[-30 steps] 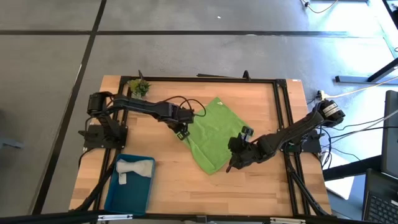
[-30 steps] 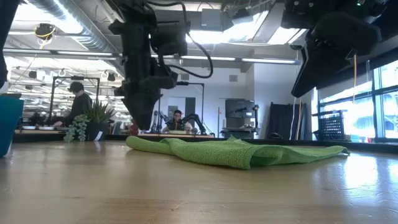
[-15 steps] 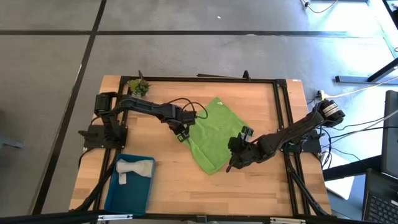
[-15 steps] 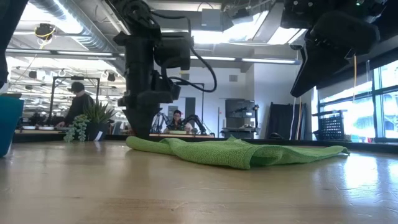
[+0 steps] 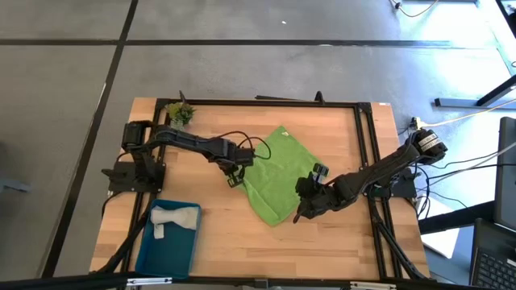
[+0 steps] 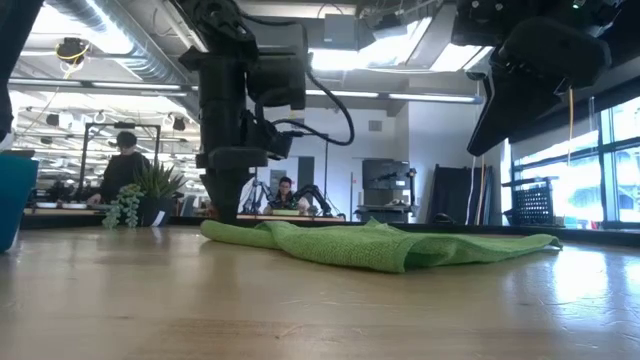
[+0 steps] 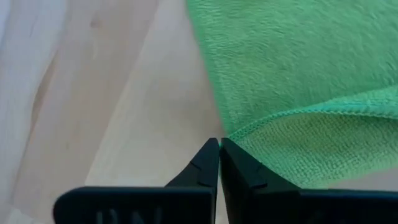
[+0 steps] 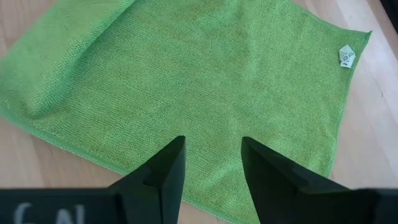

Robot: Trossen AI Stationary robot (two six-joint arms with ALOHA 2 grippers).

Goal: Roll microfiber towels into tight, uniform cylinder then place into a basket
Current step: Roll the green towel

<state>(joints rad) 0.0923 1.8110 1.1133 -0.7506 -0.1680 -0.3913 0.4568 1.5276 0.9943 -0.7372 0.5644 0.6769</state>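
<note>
Next, my right gripper grabs the towel by its hem edge, since the green towel's middle lies flat and slack on the wood.
A lime green towel lies spread on the wooden table, with one part folded over near its left corner. My left gripper points down at that corner and is shut there. My right gripper hangs open above the towel's near right part and touches nothing. The teal basket stands at the table's near left. A rolled light grey towel lies inside it. My left gripper pinches the green towel's left corner between its two fingertips only. The fingers come from above, pointing almost straight down. The corner stays down at the table and the rest of the towel lies slack on the wood.
A small potted plant stands at the far left corner. Black frame rails run along the table's sides. Bare wood lies between the basket and the green towel.
My left gripper has sunk onto the green towel's left corner and has rolled a little about its own axis. The towel lies as before.
</note>
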